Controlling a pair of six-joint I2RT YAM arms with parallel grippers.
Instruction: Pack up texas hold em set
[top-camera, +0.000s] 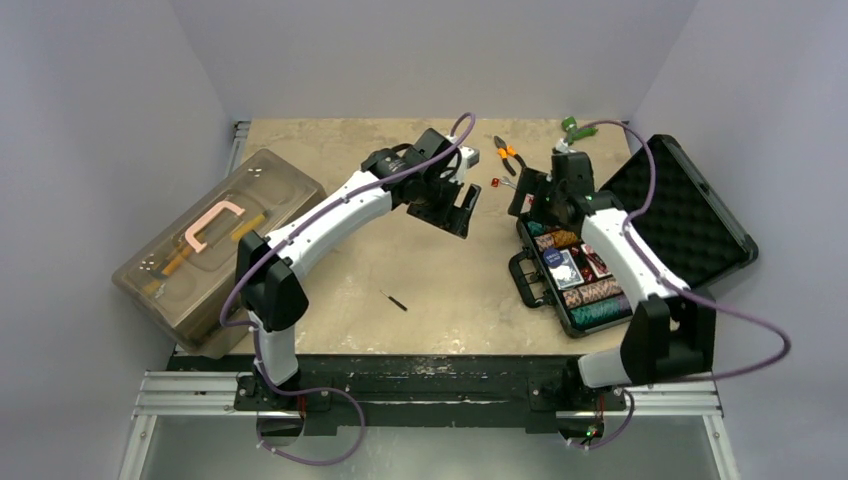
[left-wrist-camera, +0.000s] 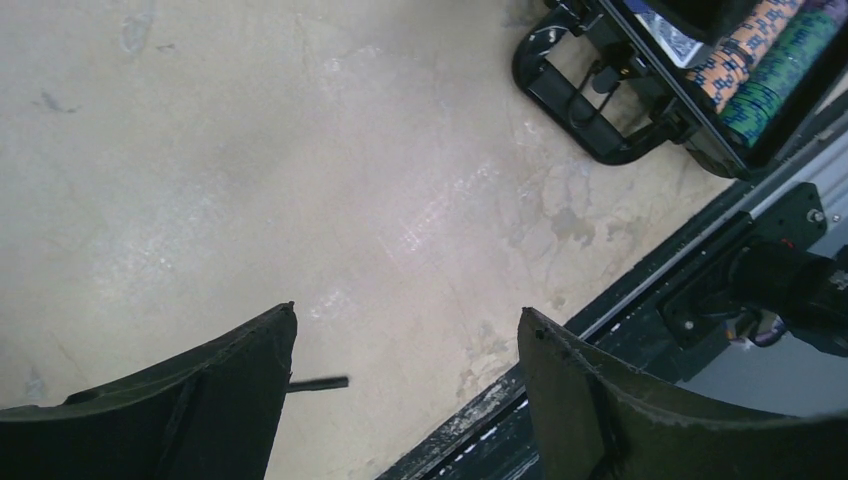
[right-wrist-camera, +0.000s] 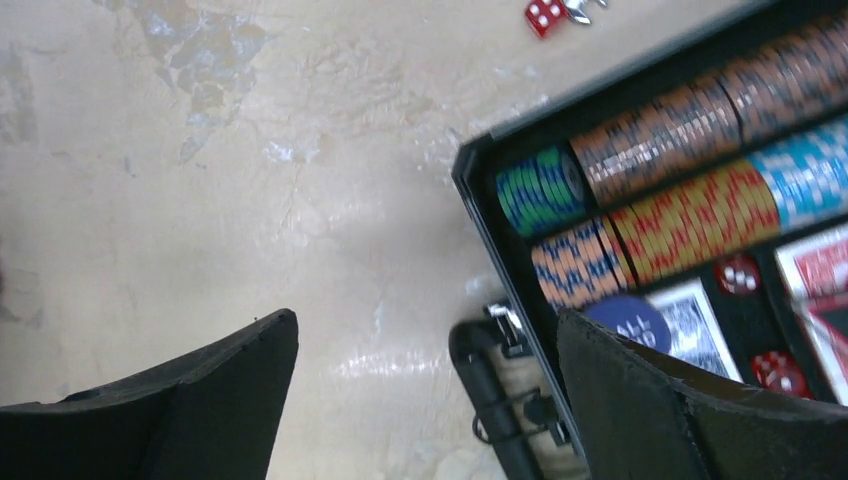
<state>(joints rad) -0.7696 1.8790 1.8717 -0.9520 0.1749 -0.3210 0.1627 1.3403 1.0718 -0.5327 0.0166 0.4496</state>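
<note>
The right gripper will next grab the loose red die (top-camera: 495, 182) (right-wrist-camera: 545, 15) by its opposite sides, so its bottom stays free to settle into the case's tray.
The black case (top-camera: 534, 251) lies open at the right, its egg-crate foam lid (top-camera: 690, 215) leaning back. Rows of striped chips (right-wrist-camera: 680, 150), card decks (right-wrist-camera: 815, 265), a blue round button (right-wrist-camera: 630, 320) and red dice (right-wrist-camera: 740, 275) sit in its tray. Its handle (right-wrist-camera: 490, 385) faces the table's middle. My right gripper (right-wrist-camera: 426, 314) is open and empty, hovering over the case's far left corner (top-camera: 530, 195). My left gripper (left-wrist-camera: 408, 310) is open and empty above the bare table middle (top-camera: 455, 210). A loose red die (right-wrist-camera: 545, 15) lies on the table beyond the case.
A translucent brown toolbox (top-camera: 215, 245) with a pink handle lies at the left. Orange-handled pliers (top-camera: 507, 152) lie at the back centre beside the red die (top-camera: 496, 182). A small black stick (top-camera: 398, 301) lies mid-table, also in the left wrist view (left-wrist-camera: 318, 383).
</note>
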